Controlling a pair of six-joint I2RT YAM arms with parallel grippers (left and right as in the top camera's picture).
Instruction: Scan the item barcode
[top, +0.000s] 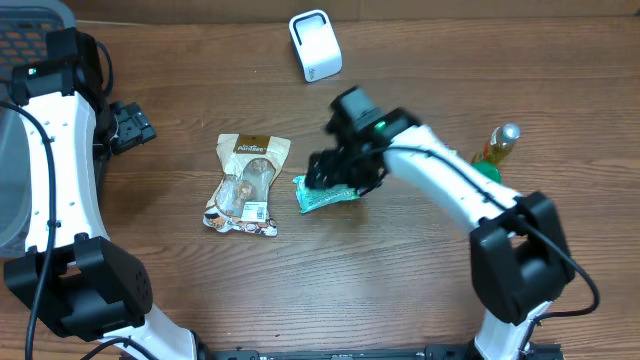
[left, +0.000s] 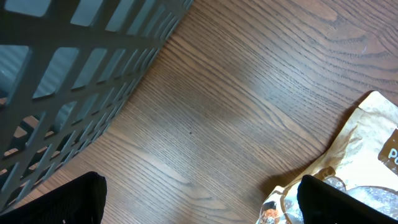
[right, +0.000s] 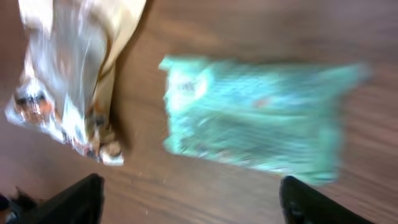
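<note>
My right gripper should next pinch the green packet by its end (top: 350, 192) away from the beige snack bag (top: 248, 185). The rest of the packet then stays uncovered, so its barcode can be scanned.
A green packet (top: 325, 195) lies flat on the wooden table, right of a beige snack bag (top: 248, 185) that carries a white label near its lower edge. My right gripper (top: 335, 172) hovers just over the green packet. In the right wrist view the green packet (right: 255, 118) is blurred, the right gripper (right: 193, 205) stands open, and nothing is between its fingers. A white scanner (top: 315, 45) stands at the back of the table. My left gripper (top: 130, 125) is open at the far left, with the beige bag (left: 354, 162) beside its right finger (left: 348, 199).
A dark mesh basket (left: 74, 74) sits at the left edge, close to the left arm. A green and yellow bottle (top: 497, 150) stands to the right of the right arm. Bare wood lies between the bags and the front edge.
</note>
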